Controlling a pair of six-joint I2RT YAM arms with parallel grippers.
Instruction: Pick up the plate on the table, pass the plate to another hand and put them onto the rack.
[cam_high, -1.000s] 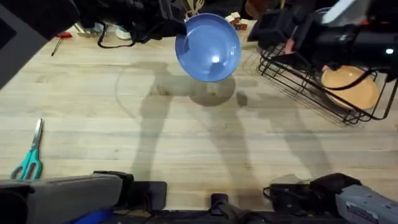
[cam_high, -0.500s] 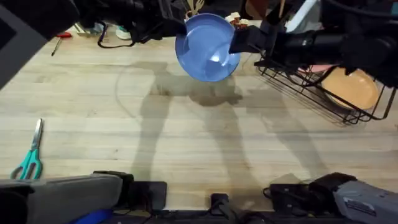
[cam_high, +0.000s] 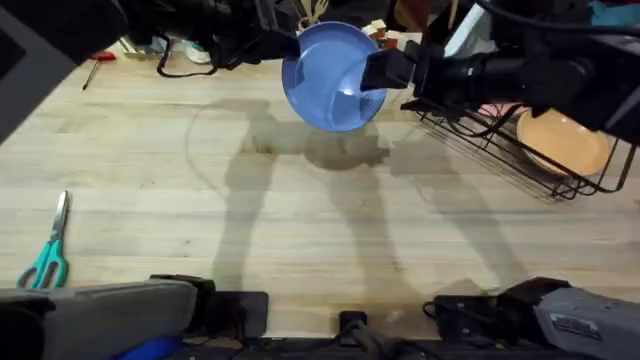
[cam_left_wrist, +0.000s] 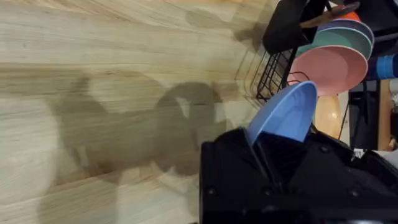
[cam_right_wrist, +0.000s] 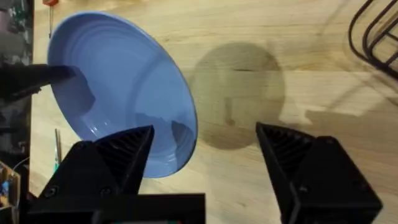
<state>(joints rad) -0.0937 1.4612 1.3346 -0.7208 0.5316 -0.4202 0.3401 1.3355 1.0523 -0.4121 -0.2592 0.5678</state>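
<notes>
The right gripper grabs the blue plate by its free rim (cam_high: 380, 102) next, to take over the plate and put it onto the black wire rack (cam_high: 480, 135).
The blue plate (cam_high: 335, 78) hangs tilted above the far middle of the table (cam_high: 300, 220). My left gripper (cam_high: 298, 48) is shut on its left rim; in the left wrist view the plate (cam_left_wrist: 286, 115) rises edge-on out of that gripper (cam_left_wrist: 261, 155). My right gripper (cam_high: 378, 72) reaches in from the right and is open at the plate's right rim. In the right wrist view the plate's edge (cam_right_wrist: 180, 118) sits between the spread fingers (cam_right_wrist: 118, 155), nearer one of them, not clamped. The black wire rack (cam_high: 480, 135) stands at the far right.
An orange-yellow dish (cam_high: 565, 140) lies in the rack. A pink plate (cam_left_wrist: 329, 65) and teal plates (cam_left_wrist: 339, 38) stand beside it. Teal-handled scissors (cam_high: 45, 255) lie at the near left, and a red tool (cam_high: 100, 58) at the far left.
My right arm has swung left from over the rack, bringing its open gripper up to the plate's right rim. The left gripper and plate have stayed still.
</notes>
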